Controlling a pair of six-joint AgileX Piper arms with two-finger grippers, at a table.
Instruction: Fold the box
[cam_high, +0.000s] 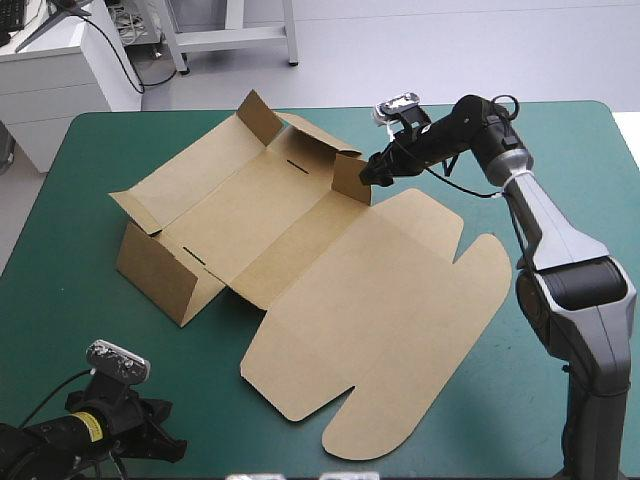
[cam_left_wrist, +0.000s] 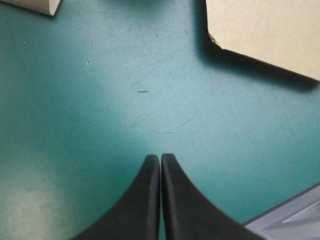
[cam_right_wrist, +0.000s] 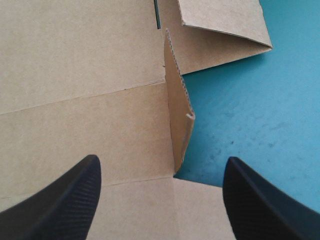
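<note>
I need to grab the small upright flap by its free edge (cam_high: 352, 158) with my right gripper next. Then I can turn the whole box (cam_high: 305, 245) on the table.
The brown box (cam_high: 300, 260) lies in the middle of the teal-green table as a cut sheet. Its lid is flat toward the near right, and its side walls are partly raised at the left and far sides. My right gripper (cam_high: 372, 172) is open at the box's far right corner, where a small upright flap (cam_right_wrist: 179, 120) stands edge-on between the two fingers (cam_right_wrist: 65, 200). My left gripper (cam_left_wrist: 160, 159) is shut and empty, low over bare cover at the near left corner (cam_high: 150, 440). A corner of the box (cam_left_wrist: 265, 30) lies ahead of it.
The teal-green cover (cam_high: 80, 290) shows on all sides of the box, widest at the near left and the right side. The tip of another board piece (cam_left_wrist: 35, 6) appears ahead of the left gripper.
</note>
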